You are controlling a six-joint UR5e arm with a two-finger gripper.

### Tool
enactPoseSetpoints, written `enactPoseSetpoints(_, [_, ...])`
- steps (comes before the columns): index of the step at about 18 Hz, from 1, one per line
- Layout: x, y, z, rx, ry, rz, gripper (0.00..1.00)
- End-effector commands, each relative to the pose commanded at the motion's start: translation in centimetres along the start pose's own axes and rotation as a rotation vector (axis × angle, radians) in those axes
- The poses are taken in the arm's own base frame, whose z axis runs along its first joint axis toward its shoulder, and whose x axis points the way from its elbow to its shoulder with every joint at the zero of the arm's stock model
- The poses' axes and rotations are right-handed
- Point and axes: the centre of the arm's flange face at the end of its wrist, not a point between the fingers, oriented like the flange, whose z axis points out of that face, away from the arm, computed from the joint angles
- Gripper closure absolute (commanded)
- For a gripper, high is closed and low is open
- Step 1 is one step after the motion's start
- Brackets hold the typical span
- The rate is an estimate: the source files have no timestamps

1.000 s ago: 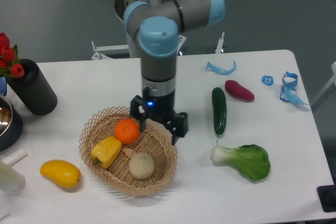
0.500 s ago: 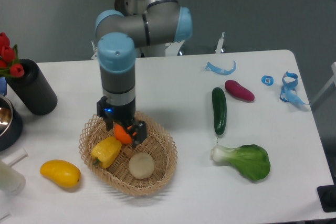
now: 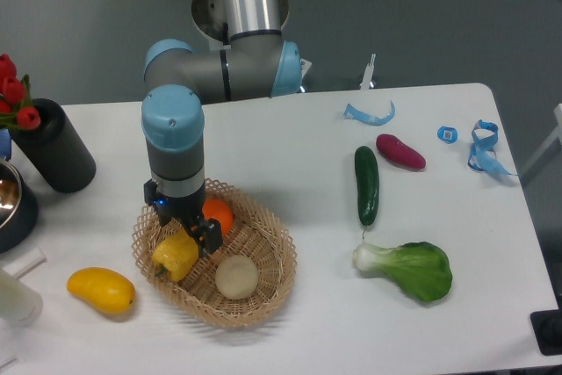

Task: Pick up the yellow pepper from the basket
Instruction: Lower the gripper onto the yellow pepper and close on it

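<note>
My gripper takes hold of the yellow pepper (image 3: 175,256) by its upper end next. Then it picks the pepper up from the basket (image 3: 272,283).
The yellow pepper (image 3: 175,256) lies in the left part of the woven basket (image 3: 272,283), beside an orange (image 3: 218,214) and a pale round fruit (image 3: 236,277). My gripper (image 3: 183,227) hangs directly over the pepper's upper end, low inside the basket. It is open, with one black finger (image 3: 210,236) showing between the pepper and the orange. The other finger shows on the left side, above the pepper's upper left edge. Nothing is held.
A yellow mango (image 3: 101,291) lies on the table left of the basket. A black cylinder (image 3: 54,147) with red tulips and a metal bowl (image 3: 10,202) stand at the far left. A cucumber (image 3: 366,184), purple vegetable (image 3: 400,151) and bok choy (image 3: 408,269) lie to the right.
My gripper has swung left from the basket's right side, across the orange, and now sits lower over the yellow pepper. The fruits have not moved.
</note>
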Motion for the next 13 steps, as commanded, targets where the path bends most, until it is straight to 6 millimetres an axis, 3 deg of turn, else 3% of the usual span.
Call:
enactPoseSetpoints(7, [1.6, -0.4, 1.7, -0.020, 0.027, -0.007, 0.00])
enactPoseSetpoints(13, [1.6, -0.5, 2.3, -0.027, 0.034, -0.011, 0.00])
